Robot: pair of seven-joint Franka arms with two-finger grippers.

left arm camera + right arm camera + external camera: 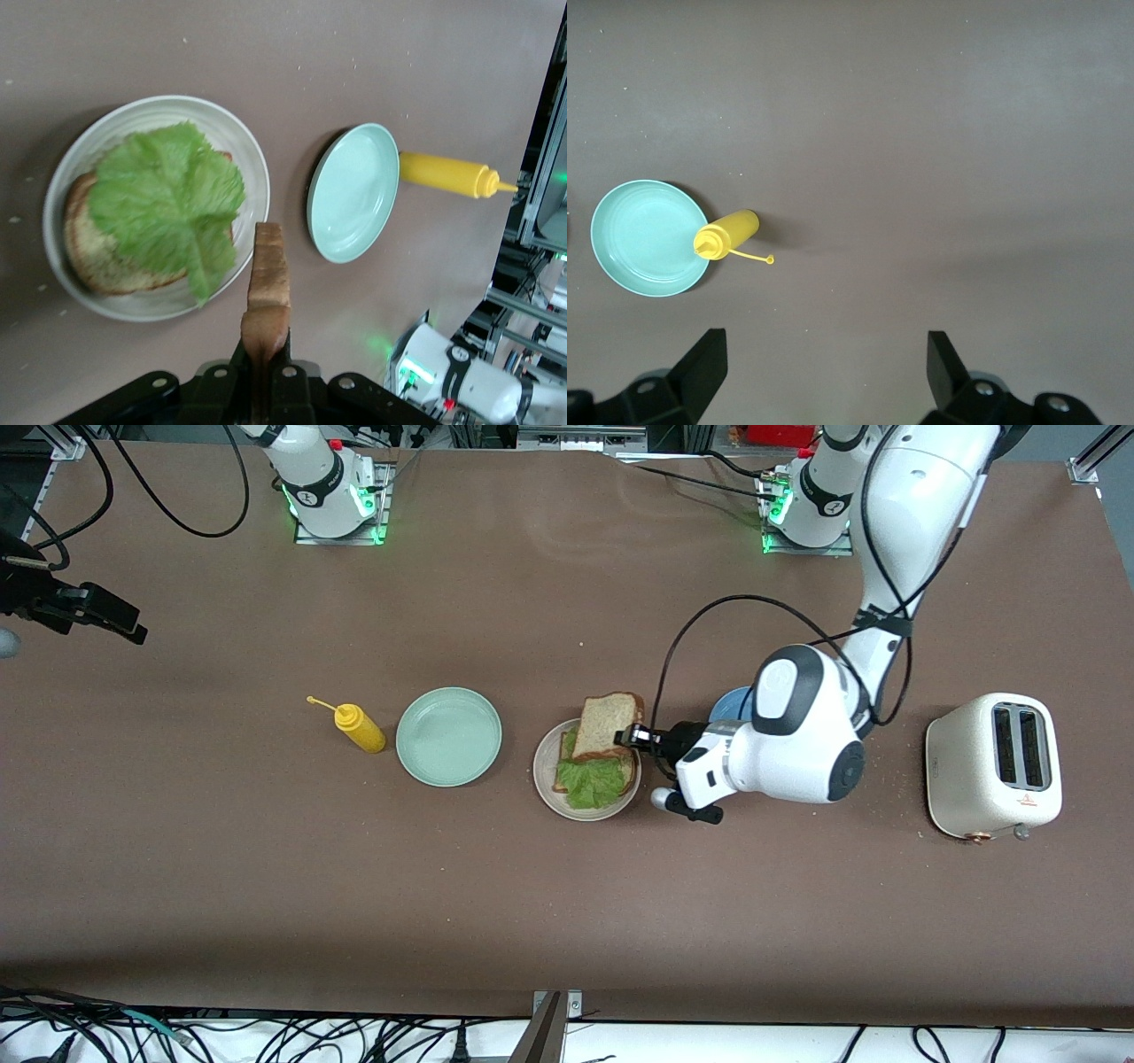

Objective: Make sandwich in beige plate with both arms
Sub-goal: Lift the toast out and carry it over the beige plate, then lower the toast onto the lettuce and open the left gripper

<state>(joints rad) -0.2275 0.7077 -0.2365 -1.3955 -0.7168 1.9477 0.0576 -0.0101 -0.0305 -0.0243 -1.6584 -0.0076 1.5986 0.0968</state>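
The held bread slice hangs tilted above the lettuce toward the plate's rim nearer my base. My left gripper should lower it before letting it go.
The beige plate holds a bread slice with a crinkled green lettuce leaf on top. My left gripper is shut on the edge of a second bread slice, held tilted over the plate toward the rim nearer my base. In the left wrist view that slice shows edge-on between the fingers of the left gripper, beside the lettuce and the plate. My right gripper waits open at the right arm's end of the table, and in its own wrist view the right gripper holds nothing.
A mint-green plate and a yellow squeeze bottle lie beside the beige plate toward the right arm's end. A blue plate is mostly hidden by the left arm. A cream toaster stands toward the left arm's end.
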